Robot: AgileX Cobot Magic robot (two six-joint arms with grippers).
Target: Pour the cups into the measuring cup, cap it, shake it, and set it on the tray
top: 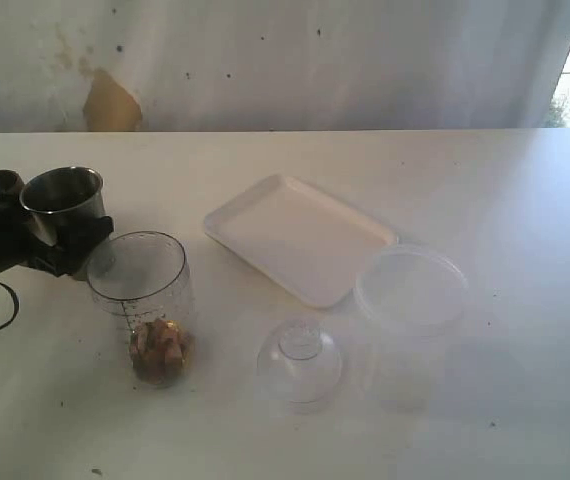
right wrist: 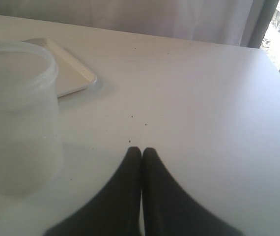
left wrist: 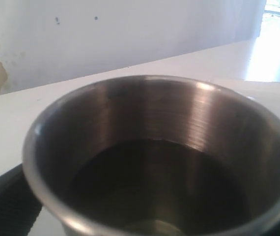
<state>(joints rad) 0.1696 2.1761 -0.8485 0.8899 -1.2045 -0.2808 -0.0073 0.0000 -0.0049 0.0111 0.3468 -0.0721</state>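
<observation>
My left gripper grips the steel tumbler by its outer side below the tumbler's rim (top: 64, 229) next, to pour into the measuring cup (top: 145, 290).
The steel tumbler (top: 62, 200) stands upright at the far left, and my left gripper (top: 65, 243) is open with its black fingers on either side of it. In the left wrist view the tumbler (left wrist: 154, 147) fills the frame, and a thin gap shows beside one finger pad (left wrist: 5, 206). A dark rounded wooden cup (top: 5, 182) peeks out behind that arm. The clear measuring cup (top: 145, 290) stands just right of the gripper, uncapped, with brownish pieces (top: 160, 350) at its bottom. The white tray (top: 300, 235) lies in the middle. My right gripper (right wrist: 141, 150) is shut and empty above bare table.
A clear domed lid (top: 300, 362) rests on the table in front of the tray. A wide frosted plastic tub (top: 410, 300) stands to the tray's right, close beside my right gripper in the right wrist view, tub (right wrist: 17, 113). A wall runs along the table's far edge.
</observation>
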